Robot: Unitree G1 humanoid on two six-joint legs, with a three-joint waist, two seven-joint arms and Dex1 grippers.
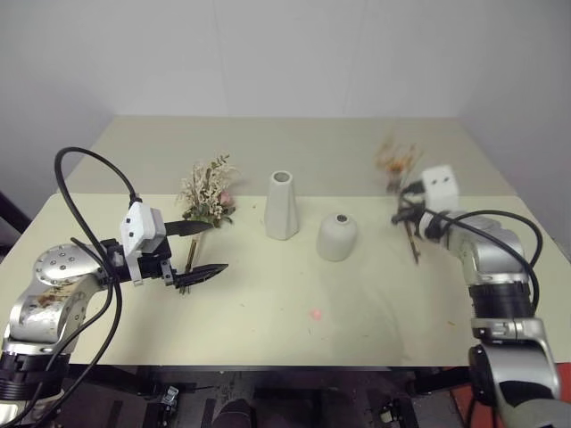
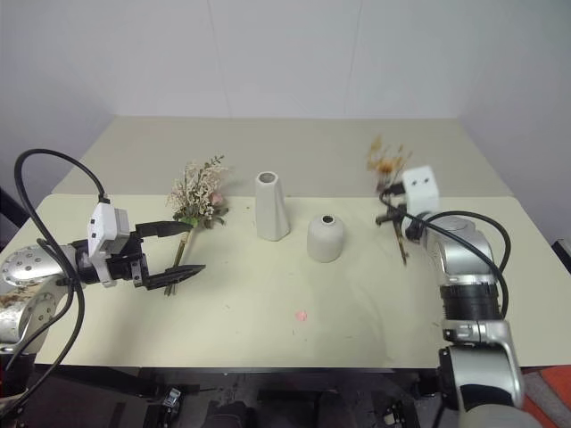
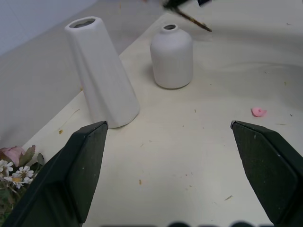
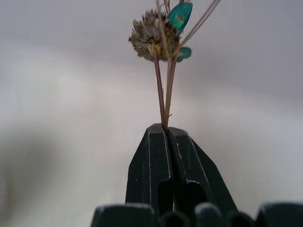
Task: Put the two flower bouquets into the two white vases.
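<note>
My left gripper needs to grip the bouquet by its stems next, because thin petals and fine sprays fan out at the bouquet's head.
The full cream-white bouquet [image 1: 207, 192] with a pink bloom lies on the table's left side. My left gripper [image 1: 201, 248] is open just in front of it, over the stem ends. The tall tapered white vase [image 1: 281, 205] and the squat white vase [image 1: 337, 236] stand upright mid-table, also visible ahead of the left gripper [image 3: 168, 125] as the tall vase [image 3: 102, 75] and squat vase [image 3: 171, 56]. To the right of the squat vase, my right gripper [image 1: 406, 214] is shut on the thin stems of the orange-yellow sprig [image 1: 397, 160], lifted off the table. The pinched stems [image 4: 164, 90] rise from that right gripper [image 4: 164, 128].
A small pink petal [image 1: 316, 314] lies on the cream table [image 1: 268, 343] near the front edge. The table's back half [image 1: 294, 143] reaches to a white wall. A black cable loops from each arm.
</note>
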